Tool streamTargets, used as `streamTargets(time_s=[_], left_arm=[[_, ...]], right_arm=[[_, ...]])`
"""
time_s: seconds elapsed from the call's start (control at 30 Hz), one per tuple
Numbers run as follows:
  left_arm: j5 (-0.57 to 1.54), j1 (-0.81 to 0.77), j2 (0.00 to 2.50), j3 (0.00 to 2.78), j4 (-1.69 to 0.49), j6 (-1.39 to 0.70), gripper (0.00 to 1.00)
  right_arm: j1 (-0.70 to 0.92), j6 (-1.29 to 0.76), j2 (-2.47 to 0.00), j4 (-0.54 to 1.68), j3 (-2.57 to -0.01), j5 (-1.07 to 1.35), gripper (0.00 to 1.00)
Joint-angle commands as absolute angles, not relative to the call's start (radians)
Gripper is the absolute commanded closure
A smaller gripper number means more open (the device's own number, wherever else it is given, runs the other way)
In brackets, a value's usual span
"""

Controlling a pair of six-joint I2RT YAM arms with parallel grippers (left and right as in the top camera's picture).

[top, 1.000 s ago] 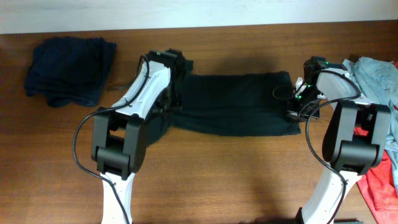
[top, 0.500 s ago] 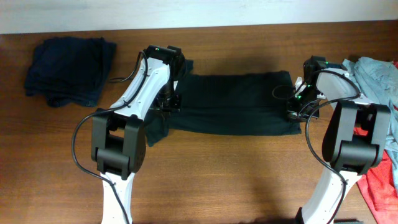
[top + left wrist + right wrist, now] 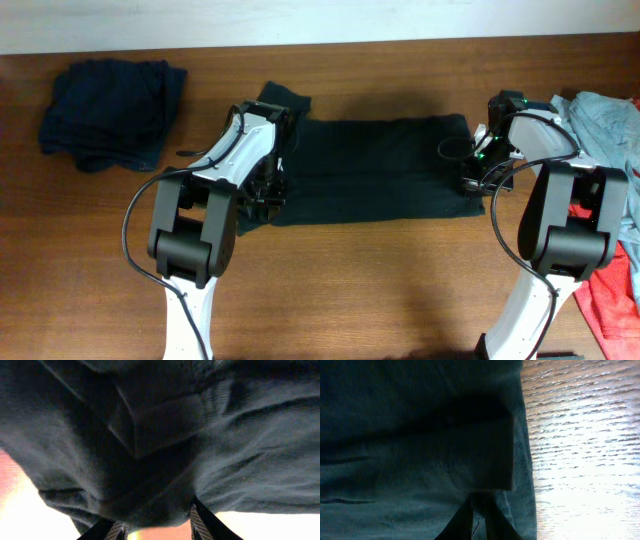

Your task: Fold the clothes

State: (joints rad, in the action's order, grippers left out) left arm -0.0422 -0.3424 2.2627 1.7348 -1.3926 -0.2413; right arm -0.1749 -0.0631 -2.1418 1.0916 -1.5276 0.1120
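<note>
The left gripper will press its closed tips onto the black T-shirt's [image 3: 380,165] left end [image 3: 267,212] next and drag it to the left, away from my right gripper, to straighten the bunched cloth for folding.
The black T-shirt [image 3: 380,165] lies flat as a wide band across the middle of the table, one sleeve [image 3: 283,98] sticking out at its back left corner. My left gripper [image 3: 267,192] is low over the shirt's front left edge. In the left wrist view its fingers [image 3: 197,521] stand apart, open, with a bulge of dark cloth [image 3: 150,460] just ahead of the left gripper [image 3: 156,527]. My right gripper [image 3: 473,180] sits at the shirt's right edge. In the right wrist view the right gripper [image 3: 479,506] is pinched shut on a folded flap of the cloth [image 3: 420,445].
A dark navy garment [image 3: 112,112] lies bunched at the back left. A grey-blue garment [image 3: 605,115] and a red one [image 3: 615,290] are heaped at the right edge behind the right arm. Bare wooden table [image 3: 380,290] runs along the front.
The left gripper has moved from the shirt's back left corner toward the front and opened its jaws. The cloth that trailed out at the front left still sticks out there. The right arm stays put.
</note>
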Motion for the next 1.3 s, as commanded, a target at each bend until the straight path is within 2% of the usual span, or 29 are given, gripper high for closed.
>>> streamTargets(time_s=[0.0, 0.17, 0.2, 0.23, 0.27, 0.3, 0.33, 0.57, 0.9, 1.07, 1.27], left_arm=[[-0.03, -0.322, 2.215, 1.813, -1.401, -0.265, 0.6], [-0.03, -0.283, 2.112, 1.86, -1.407, -0.299, 0.55], [-0.03, -0.273, 2.098, 1.86, -1.414, -0.311, 0.5], [-0.03, -0.264, 2.091, 1.86, -1.426, -0.323, 0.39], [-0.03, -0.257, 2.091, 1.86, -1.438, -0.33, 0.39], [-0.03, -0.251, 2.093, 1.858, -1.454, -0.33, 0.63], [-0.029, -0.246, 2.094, 1.848, -1.461, -0.331, 0.98], [0.068, -0.244, 2.094, 1.699, -1.382, -0.359, 0.99], [0.067, -0.223, 2.094, 1.51, -1.251, -0.387, 1.0], [0.064, -0.22, 2.094, 1.427, -1.18, -0.389, 0.99], [0.032, -0.22, 2.094, 1.406, -1.156, -0.389, 1.0]], right_arm=[[-0.17, -0.06, -2.133, 1.085, -1.53, 0.077, 0.85], [-0.17, -0.06, -2.133, 1.085, -1.53, 0.077, 0.84], [-0.17, -0.06, -2.133, 1.085, -1.53, 0.077, 0.8], [-0.17, -0.06, -2.133, 1.085, -1.53, 0.077, 0.79], [-0.17, -0.06, -2.133, 1.085, -1.53, 0.077, 0.79], [-0.17, -0.06, -2.133, 1.084, -1.53, 0.077, 0.78], [-0.17, -0.06, -2.133, 1.083, -1.53, 0.077, 0.77], [-0.17, -0.06, -2.133, 1.073, -1.53, 0.077, 0.77], [-0.17, -0.06, -2.133, 1.074, -1.53, 0.074, 0.76], [-0.17, -0.059, -2.133, 1.074, -1.53, -0.004, 0.76], [-0.17, -0.056, -2.133, 1.074, -1.53, -0.038, 0.76]])
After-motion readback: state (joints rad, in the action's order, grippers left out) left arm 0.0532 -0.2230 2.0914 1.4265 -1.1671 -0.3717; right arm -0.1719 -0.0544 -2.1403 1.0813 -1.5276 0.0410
